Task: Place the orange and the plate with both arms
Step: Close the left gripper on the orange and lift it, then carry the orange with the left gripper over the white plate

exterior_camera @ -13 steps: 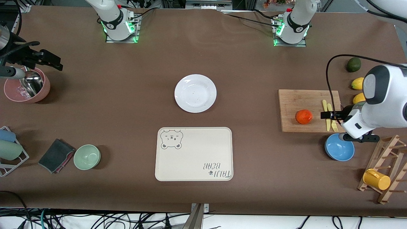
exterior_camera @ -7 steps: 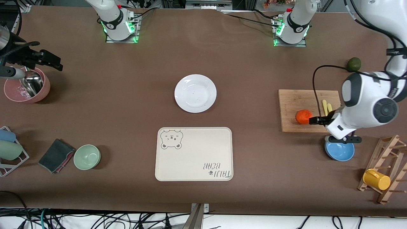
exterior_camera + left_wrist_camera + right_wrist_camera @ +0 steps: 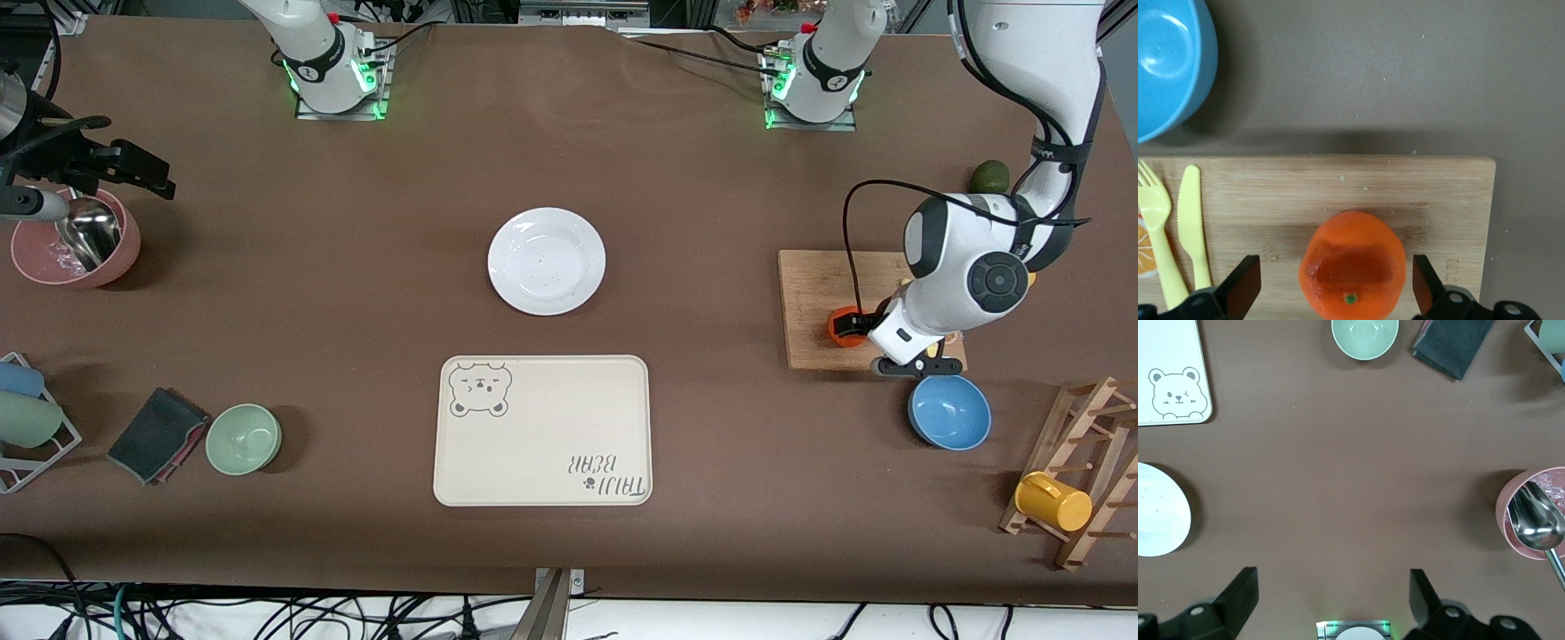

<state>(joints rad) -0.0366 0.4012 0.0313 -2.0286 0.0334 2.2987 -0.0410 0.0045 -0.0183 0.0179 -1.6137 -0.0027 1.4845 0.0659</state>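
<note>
The robot's left gripper should next grab the orange by its round body (image 3: 840,332), so that it can put the orange on the white plate (image 3: 546,260).
The orange (image 3: 834,331) sits on a wooden cutting board (image 3: 813,284) toward the left arm's end of the table. My left gripper (image 3: 849,322) is over it, open, with one finger on each side of the orange (image 3: 1353,265) and a gap to each; the fingers (image 3: 1245,285) are not touching it. The white plate (image 3: 546,260) lies at mid-table, farther from the front camera than the beige bear-print tray (image 3: 542,430); it also shows in the right wrist view (image 3: 1158,520). My right gripper (image 3: 147,173) waits, open and empty, high beside the pink bowl (image 3: 76,240).
A yellow fork and knife (image 3: 1191,227) lie on the board beside the orange. A blue bowl (image 3: 949,412) sits just nearer the camera than the board. Also here: a dark green fruit (image 3: 987,173), a rack with a yellow cup (image 3: 1053,500), a green bowl (image 3: 244,438), a dark cloth (image 3: 158,434).
My left gripper has moved across the cutting board, from over the fork and knife to over the orange, which it now straddles. The right arm has not moved.
</note>
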